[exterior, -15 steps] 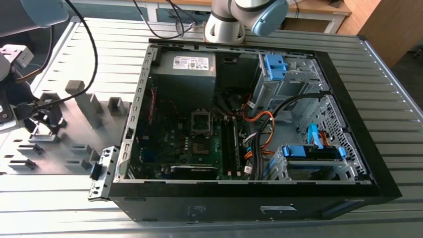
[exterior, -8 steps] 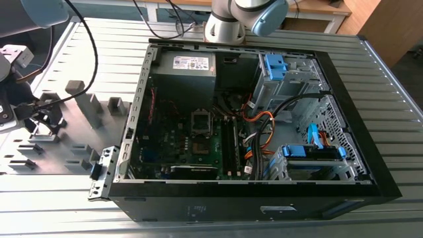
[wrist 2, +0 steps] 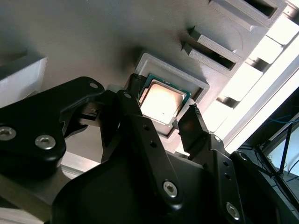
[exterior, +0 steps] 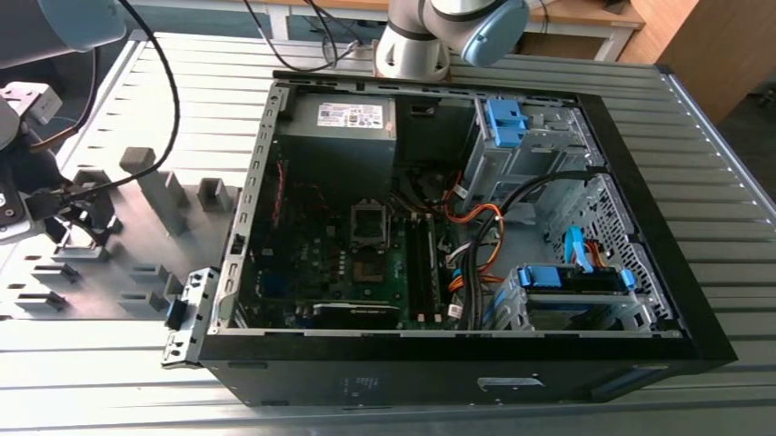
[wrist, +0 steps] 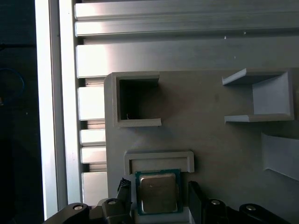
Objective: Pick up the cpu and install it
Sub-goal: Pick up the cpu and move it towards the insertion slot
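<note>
The cpu's two side edges lie free between my open fingers, so I next need to grip the cpu with my gripper by its open side edges.
The cpu is a small square chip with a dull silver top and a green rim. It lies flat in a shallow pocket of a grey holder block. My gripper is open and straddles it, with one black fingertip on one side and the other fingertip on the opposite side. Narrow gaps show between the pads and the chip's edges. In the exterior view the gripper hangs over the grey holder block at that view's left.
An open black PC case lies on the slatted metal table, with its motherboard, the square socket area, memory sticks and cables exposed. The holder block has raised posts and other pockets.
</note>
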Action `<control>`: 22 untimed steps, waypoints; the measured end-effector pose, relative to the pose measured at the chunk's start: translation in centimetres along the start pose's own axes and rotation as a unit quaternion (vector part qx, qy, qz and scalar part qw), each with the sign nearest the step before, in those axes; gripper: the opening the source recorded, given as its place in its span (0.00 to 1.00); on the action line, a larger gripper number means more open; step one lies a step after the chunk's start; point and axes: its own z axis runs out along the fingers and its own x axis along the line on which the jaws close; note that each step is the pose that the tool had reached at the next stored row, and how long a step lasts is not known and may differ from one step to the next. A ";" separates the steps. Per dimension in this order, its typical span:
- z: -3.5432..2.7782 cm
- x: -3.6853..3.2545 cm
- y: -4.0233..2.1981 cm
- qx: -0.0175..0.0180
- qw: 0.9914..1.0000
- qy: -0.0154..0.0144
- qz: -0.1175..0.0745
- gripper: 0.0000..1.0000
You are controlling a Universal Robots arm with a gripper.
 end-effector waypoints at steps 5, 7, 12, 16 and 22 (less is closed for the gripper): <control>0.01 0.00 0.00 0.000 1.000 0.000 0.000 0.52; 0.01 0.00 0.00 0.000 1.000 0.000 0.000 0.52; 0.02 0.00 0.00 0.000 1.000 0.000 0.000 0.52; 0.02 0.00 0.00 0.000 1.000 0.000 0.000 0.47; 0.03 0.00 0.00 0.000 1.000 0.000 0.000 0.47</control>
